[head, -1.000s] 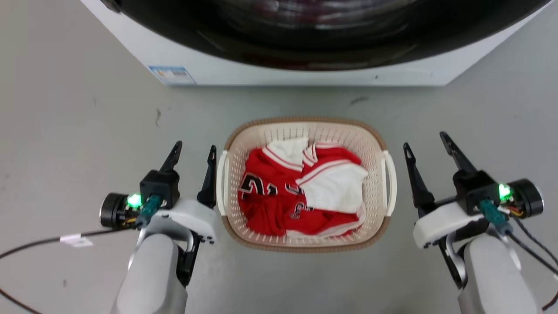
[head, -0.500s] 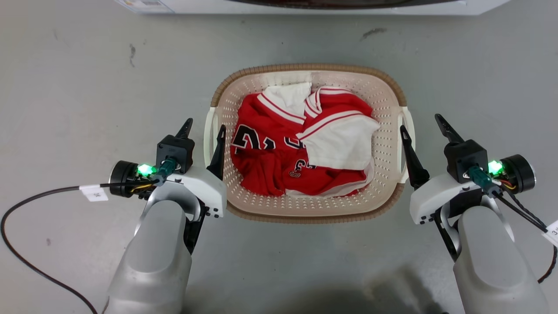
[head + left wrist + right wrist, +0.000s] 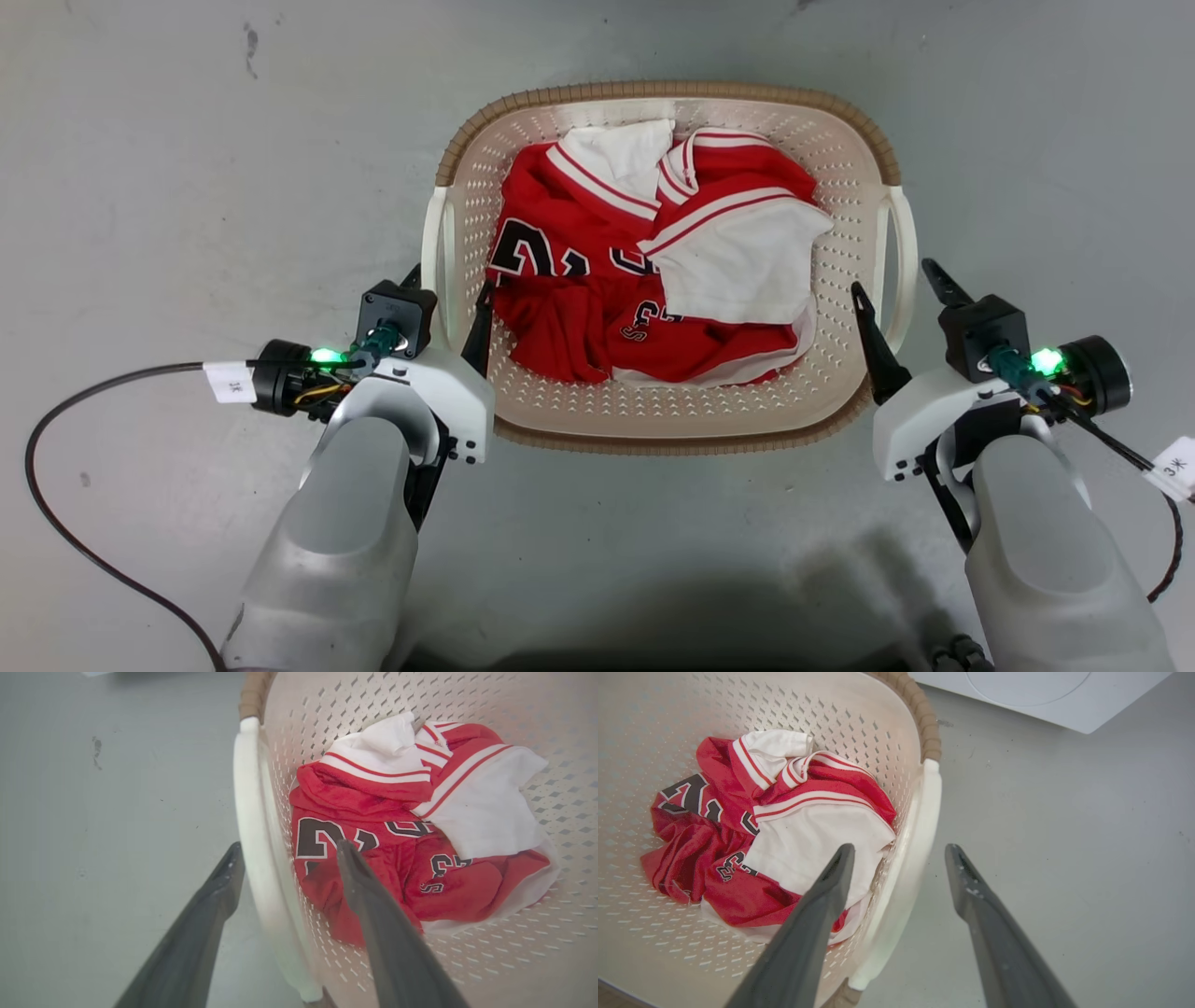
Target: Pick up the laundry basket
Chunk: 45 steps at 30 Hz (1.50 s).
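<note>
The left gripper grabs the basket by its slim white loop handle point(image 3: 434, 274) next, since the basket's perforated body point(image 3: 672, 410) is far wider than the open fingers.
The laundry basket point(image 3: 667, 91) stands on the grey floor, cream and perforated with a brown rim, holding a crumpled red and white jersey point(image 3: 644, 271). My left gripper point(image 3: 446, 289) is open and straddles the near end of the basket's left white loop handle point(image 3: 434, 233), one finger outside and one inside the wall. In the left wrist view the handle point(image 3: 247, 812) runs between the fingers of that gripper point(image 3: 288, 847). My right gripper point(image 3: 893, 280) is open astride the right handle point(image 3: 904, 243), and the right wrist view shows that handle point(image 3: 924, 812) between its fingers point(image 3: 900, 848).
A white washer point(image 3: 1041, 695) stands straight beyond the basket. A black cable point(image 3: 56, 439) loops over the floor at my left, and tagged wires point(image 3: 1172, 467) hang at my right wrist. Bare grey floor surrounds the basket.
The head camera has tilted down, so the washer has left its top edge. Both grippers have gone from beside the basket to straddling its handles, still open.
</note>
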Motion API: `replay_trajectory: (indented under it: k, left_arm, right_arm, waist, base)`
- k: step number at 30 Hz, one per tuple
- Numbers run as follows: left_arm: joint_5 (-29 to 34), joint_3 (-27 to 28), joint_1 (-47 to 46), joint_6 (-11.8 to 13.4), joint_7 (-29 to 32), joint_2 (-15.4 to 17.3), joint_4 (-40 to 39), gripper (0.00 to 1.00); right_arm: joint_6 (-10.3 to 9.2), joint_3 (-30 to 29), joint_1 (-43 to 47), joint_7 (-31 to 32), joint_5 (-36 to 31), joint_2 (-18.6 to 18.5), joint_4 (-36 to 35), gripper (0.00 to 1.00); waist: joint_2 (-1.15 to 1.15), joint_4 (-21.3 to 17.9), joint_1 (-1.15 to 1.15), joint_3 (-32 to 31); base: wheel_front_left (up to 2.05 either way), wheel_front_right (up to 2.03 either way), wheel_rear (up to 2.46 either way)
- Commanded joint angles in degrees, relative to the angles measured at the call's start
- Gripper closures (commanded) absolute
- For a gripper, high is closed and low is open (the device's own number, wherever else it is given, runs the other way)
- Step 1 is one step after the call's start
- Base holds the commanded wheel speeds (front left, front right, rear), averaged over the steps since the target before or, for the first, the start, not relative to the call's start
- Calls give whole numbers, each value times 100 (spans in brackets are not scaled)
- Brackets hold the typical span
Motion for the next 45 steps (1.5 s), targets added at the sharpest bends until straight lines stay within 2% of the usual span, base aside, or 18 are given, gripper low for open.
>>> replay_trajectory:
  k: [1,5,14,15,16,17,30,45]
  left_arm:
    - [-20,-8,-139,28,-16,-1,12,0]
    - [-70,-104,-261,-4,-16,-13,214,0]
    - [-106,-271,-434,-11,-16,-26,506,0]
    - [-119,-289,-464,-19,-16,-28,558,3]
    - [-134,-302,-498,-27,-16,-29,588,64]
    - [-167,-314,-508,-46,-16,-30,650,100]
    - [-355,-423,-357,-68,-16,-25,904,100]
    - [-778,-584,226,-162,-30,-25,1403,100]
  right_arm:
    - [-4,11,-143,-13,-23,7,50,0]
    - [-4,21,-348,-13,-11,8,432,0]
    - [-4,2,-578,-13,38,7,766,0]
    - [-4,7,-612,-13,37,8,772,44]
    - [-4,3,-633,-13,17,8,722,90]
    - [-4,-7,-610,-13,70,7,759,100]
    - [-2,81,-394,-15,139,-13,947,100]
    - [-2,551,44,-13,398,-17,1700,100]
  waist:
    - [0,11,-1,45]
    - [0,20,-1,197]
    - [0,53,-1,322]
    - [0,49,-1,324]
    - [0,44,-1,326]
    - [0,43,-1,322]
    - [0,61,-1,-77]
    - [0,-7,-1,-1599]
  base:
    - [0,0,0]
    - [0,0,0]
    - [0,0,0]
    - [0,0,0]
    - [0,0,0]
    - [0,0,0]
    - [0,0,0]
    - [0,0,0]
